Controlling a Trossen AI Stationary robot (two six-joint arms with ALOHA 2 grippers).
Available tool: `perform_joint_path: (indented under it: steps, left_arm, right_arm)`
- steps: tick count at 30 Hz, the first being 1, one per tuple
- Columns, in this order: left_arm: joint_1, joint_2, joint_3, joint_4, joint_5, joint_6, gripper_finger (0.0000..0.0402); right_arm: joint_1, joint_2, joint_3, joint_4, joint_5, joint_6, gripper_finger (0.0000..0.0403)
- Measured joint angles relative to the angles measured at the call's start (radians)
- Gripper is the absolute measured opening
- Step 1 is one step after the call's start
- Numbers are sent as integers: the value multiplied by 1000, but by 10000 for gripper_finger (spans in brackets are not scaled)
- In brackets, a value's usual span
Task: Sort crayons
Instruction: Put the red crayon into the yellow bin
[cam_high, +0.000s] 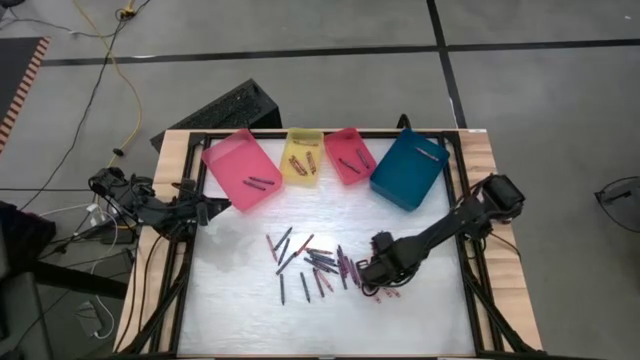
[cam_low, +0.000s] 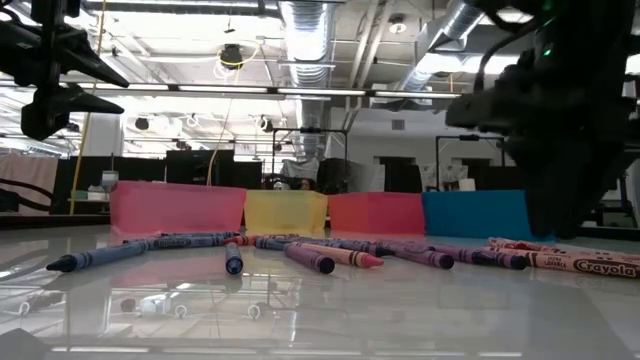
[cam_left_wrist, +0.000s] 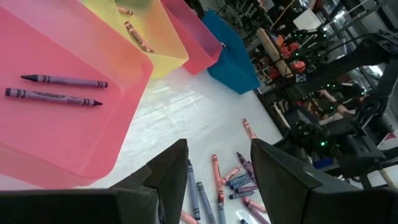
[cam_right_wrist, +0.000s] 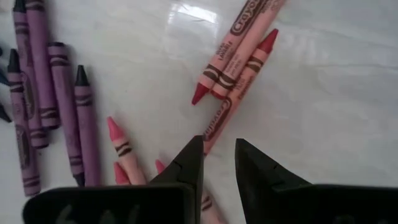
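The red crayon should be sorted into the yellow tray, so next my right gripper should grab its wrapped body at the oval label (cam_right_wrist: 217, 121).
Several crayons (cam_high: 315, 262) in purple, dark blue, red and pink lie flat and scattered on the white table top. My right gripper (cam_right_wrist: 219, 163) points down over the right end of the pile, open by a narrow gap. Nothing is between its fingers. Red crayons (cam_right_wrist: 239, 53) and pink crayons (cam_right_wrist: 121, 146) lie just beyond its tips, and purple crayons (cam_right_wrist: 59, 93) lie beside them. My left gripper (cam_left_wrist: 217, 168) hangs open and empty at the table's left, beside the pink tray (cam_high: 242, 170). Two purple crayons (cam_left_wrist: 59, 88) lie in that tray.
Four trays stand in a row along the far edge: pink, yellow (cam_high: 302, 157), red (cam_high: 350, 155) and blue (cam_high: 410, 168). The yellow and red ones hold a few crayons. Bare table lies near the front edge and to the left of the pile.
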Motion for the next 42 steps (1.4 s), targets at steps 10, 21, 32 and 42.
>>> perform_joint_path:
  steps: [10, 21, 32, 42]
  left_arm:
    - [0, 0, 0, -3, -4, 0, 165]
    - [0, 0, 0, -10, -4, -7, 165]
    - [0, 0, 0, -9, -3, -5, 165]
    - [0, 0, 0, -18, 12, -17, 165]
  right_arm:
    - [-35, 43, -6, 0, 1, 0, 87]
    - [-43, 94, -5, 52, -44, -2, 59]
    - [-42, 95, -3, 55, -50, -1, 5]
    - [-54, 87, 81, -34, -68, -91, 2]
